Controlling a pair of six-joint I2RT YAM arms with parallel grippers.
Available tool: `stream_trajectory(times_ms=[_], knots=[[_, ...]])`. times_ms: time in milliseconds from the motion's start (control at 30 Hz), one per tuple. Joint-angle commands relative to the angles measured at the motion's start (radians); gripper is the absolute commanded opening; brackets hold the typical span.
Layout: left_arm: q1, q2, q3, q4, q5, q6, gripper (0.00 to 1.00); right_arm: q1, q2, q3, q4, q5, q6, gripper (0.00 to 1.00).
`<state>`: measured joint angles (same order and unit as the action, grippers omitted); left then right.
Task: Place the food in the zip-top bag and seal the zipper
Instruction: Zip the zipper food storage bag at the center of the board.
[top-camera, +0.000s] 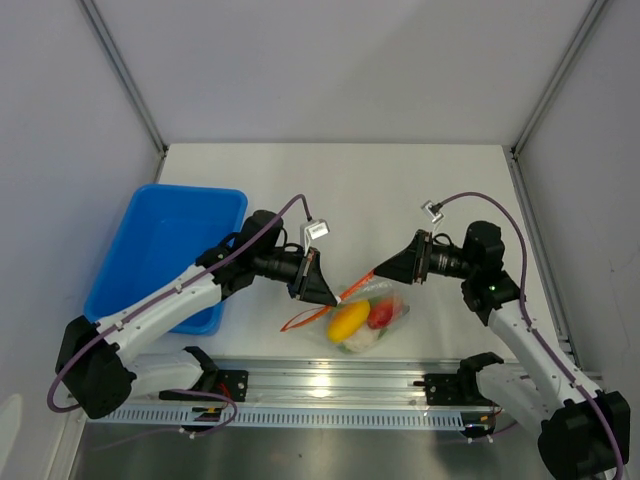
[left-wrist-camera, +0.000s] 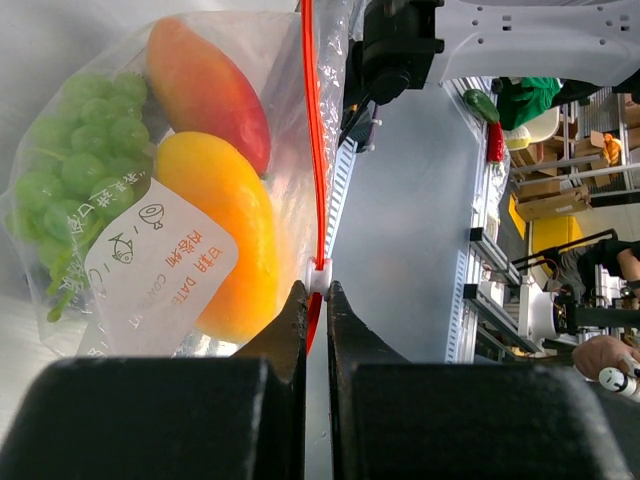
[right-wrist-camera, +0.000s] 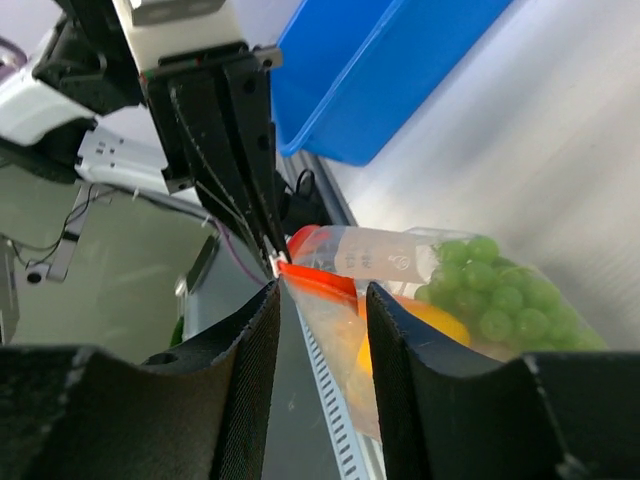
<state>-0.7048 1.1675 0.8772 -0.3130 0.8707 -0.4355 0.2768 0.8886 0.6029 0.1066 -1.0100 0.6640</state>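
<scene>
The robot's right gripper will next grab the zipper's end at the bag's corner (top-camera: 374, 274) (right-wrist-camera: 334, 284), so that the zipper stays in place while the slider is pulled to seal it.
The zip-top bag (top-camera: 393, 305) hangs between both grippers just above the table's near edge. Inside it lies the food: a yellow fruit (top-camera: 347, 320), a red-orange piece (top-camera: 381, 315) and a white-and-green piece (top-camera: 362, 342). In the left wrist view green grapes (left-wrist-camera: 85, 150) also show through the plastic. My left gripper (left-wrist-camera: 316, 290) is shut on the orange-red zipper (left-wrist-camera: 313, 130), right below its white slider (left-wrist-camera: 320, 275). At the bag's other end my right gripper (right-wrist-camera: 322, 290) stands open, with the bag's corner (right-wrist-camera: 340, 310) and the zipper's end (right-wrist-camera: 315, 275) between its fingers.
A blue tray (top-camera: 165, 250) sits on the left of the table, behind my left arm. The aluminium rail (top-camera: 330, 385) carrying both arm bases runs along the near edge, directly below the bag.
</scene>
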Motion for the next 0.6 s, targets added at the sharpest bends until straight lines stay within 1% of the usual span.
stream_trajectory(times_ms=[0,67,167,267,300,367,400,467,567], knots=[[0.001,0.0,0.043,0.02,0.033,0.006,0.01,0.035,0.027,0.041,0.002,-0.029,-0.057,0.42],[0.001,0.0,0.043,0.02,0.034,0.009,0.01,0.055,0.044,0.041,0.016,-0.027,-0.052,0.4],[0.001,0.0,0.049,0.011,0.034,0.011,0.01,0.077,0.069,0.046,0.025,-0.024,-0.058,0.35],[0.001,0.004,0.051,0.008,0.034,0.012,0.01,0.084,0.075,0.046,0.025,-0.019,-0.063,0.25],[0.001,0.004,0.051,0.009,0.034,0.011,0.01,0.082,0.073,0.044,0.019,-0.018,-0.066,0.19],[0.001,0.006,0.049,0.012,0.034,0.008,0.01,0.084,0.069,0.046,0.016,-0.01,-0.072,0.13],[0.002,0.008,0.046,0.014,0.034,0.007,0.01,0.082,0.067,0.046,0.009,-0.007,-0.078,0.07],[0.001,0.009,0.043,0.017,0.034,0.004,0.0,0.084,0.062,0.047,-0.002,0.008,-0.083,0.0],[0.002,0.006,0.039,0.015,0.025,0.001,0.01,0.082,0.052,0.058,-0.034,0.053,-0.095,0.0]])
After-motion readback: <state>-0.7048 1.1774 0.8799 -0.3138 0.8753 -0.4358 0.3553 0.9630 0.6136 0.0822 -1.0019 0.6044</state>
